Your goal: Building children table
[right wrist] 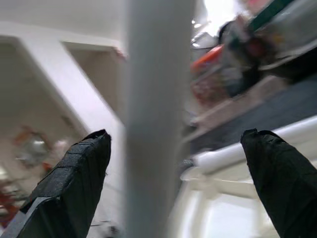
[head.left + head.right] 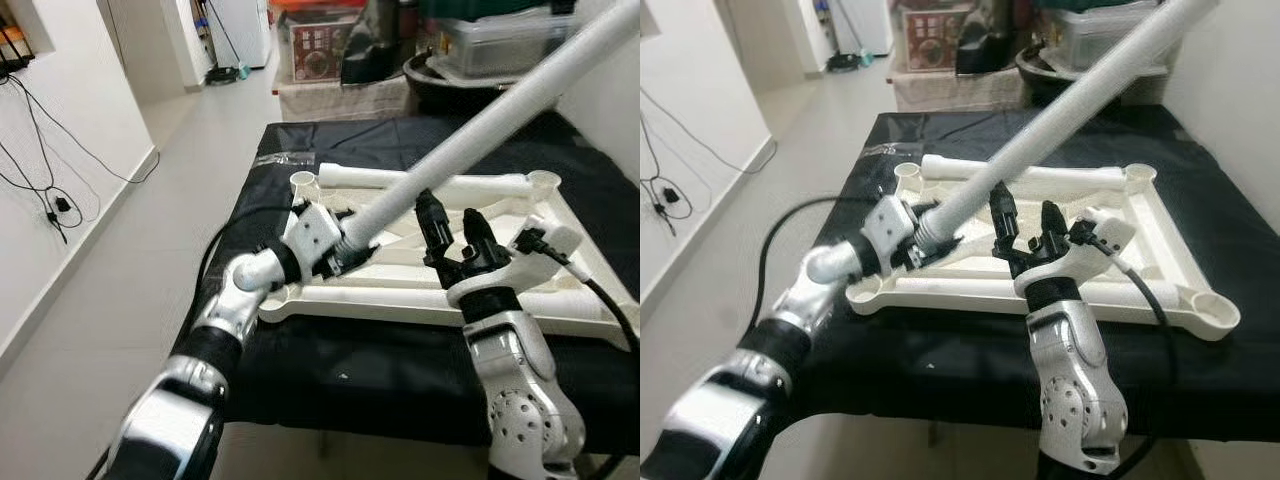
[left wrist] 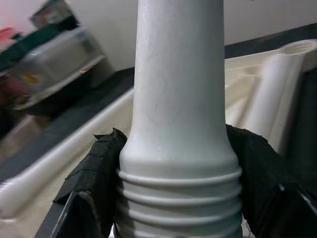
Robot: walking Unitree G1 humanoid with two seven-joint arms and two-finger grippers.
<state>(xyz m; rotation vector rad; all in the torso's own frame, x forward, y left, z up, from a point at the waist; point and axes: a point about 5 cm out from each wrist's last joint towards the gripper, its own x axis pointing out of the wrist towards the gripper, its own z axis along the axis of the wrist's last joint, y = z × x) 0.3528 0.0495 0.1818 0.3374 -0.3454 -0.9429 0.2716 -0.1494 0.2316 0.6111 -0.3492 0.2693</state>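
Note:
The fingers of my left gripper already cover the leg close to its threads, so my right gripper will grab the leg by its bare smooth body (image 2: 418, 186) next.
A white table frame (image 2: 560, 230) lies flat on a black-covered table (image 2: 380, 370). A long white table leg (image 2: 480, 130) with a threaded end slants up to the right. My left gripper (image 2: 345, 252) is shut on the leg's threaded end (image 3: 178, 198), over the frame's left side. My right gripper (image 2: 452, 232) stands open just right of the leg, its black fingers (image 1: 79, 183) both on the same side of the leg (image 1: 156, 119) without touching it. A second white leg (image 2: 430, 182) lies along the frame's far edge.
Clear storage bins (image 2: 500, 40) and boxes stand beyond the table's far end. A pale tiled floor (image 2: 150, 250) runs along the left, with cables on the white wall (image 2: 50, 130). A wall is close on the right (image 2: 610, 90).

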